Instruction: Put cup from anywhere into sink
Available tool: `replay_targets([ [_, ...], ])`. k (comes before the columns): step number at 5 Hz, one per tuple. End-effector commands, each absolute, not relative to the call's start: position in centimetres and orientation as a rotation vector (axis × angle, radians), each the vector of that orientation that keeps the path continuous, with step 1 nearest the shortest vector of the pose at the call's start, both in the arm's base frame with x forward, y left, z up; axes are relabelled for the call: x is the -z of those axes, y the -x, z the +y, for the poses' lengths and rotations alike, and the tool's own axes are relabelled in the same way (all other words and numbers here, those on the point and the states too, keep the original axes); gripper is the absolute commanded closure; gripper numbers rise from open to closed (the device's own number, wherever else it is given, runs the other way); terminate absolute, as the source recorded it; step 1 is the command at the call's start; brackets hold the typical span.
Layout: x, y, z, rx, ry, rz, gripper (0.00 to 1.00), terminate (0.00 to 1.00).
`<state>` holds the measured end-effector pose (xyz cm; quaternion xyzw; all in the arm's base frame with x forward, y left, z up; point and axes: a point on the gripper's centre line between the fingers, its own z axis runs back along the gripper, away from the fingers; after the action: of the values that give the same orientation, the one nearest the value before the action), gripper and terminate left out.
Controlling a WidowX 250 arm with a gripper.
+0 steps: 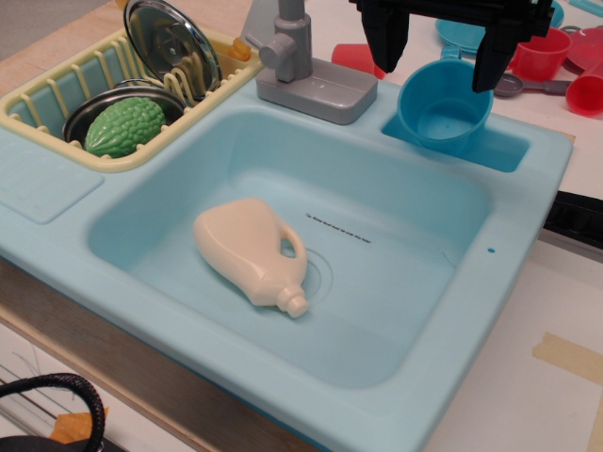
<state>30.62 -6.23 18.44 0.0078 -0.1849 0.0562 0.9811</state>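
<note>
The blue cup needs to go into the sink's basin, so my gripper should next grab the cup by its rim.
The medium-blue cup sits in a small recess at the back right corner of the pale aqua sink, tilted so its opening faces the camera. My black gripper hangs just above it. It is open wide, with one finger to the left of the rim and the other by the right rim. I cannot tell if a finger touches the cup. The deep basin lies to the front left of the cup.
A cream toy bottle lies in the basin. The grey faucet stands left of the cup. A yellow dish rack at the left holds a green vegetable and a metal lid. Red and pink cups stand behind.
</note>
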Motion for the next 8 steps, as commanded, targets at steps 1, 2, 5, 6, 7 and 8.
replay_targets([
  [1, -18.4, -30.6, -6.2, -0.113, -0.016, -0.372, 0.00, 0.00],
  [2, -17.4, -31.8, -7.1, -0.083, 0.004, -0.457, 0.00, 0.00],
  [5, -14.6, -34.0, -7.4, -0.014, 0.060, -0.493, 0.00, 0.00],
  [6, -13.5, -34.1, -7.3, -0.020, 0.080, -0.502, 0.00, 0.00],
  [7, -13.4, -34.1, -7.2, -0.025, 0.078, -0.510, 1.00, 0.00],
  [8, -13.7, -34.0, -7.2, -0.023, 0.066, -0.508, 1.00, 0.00],
])
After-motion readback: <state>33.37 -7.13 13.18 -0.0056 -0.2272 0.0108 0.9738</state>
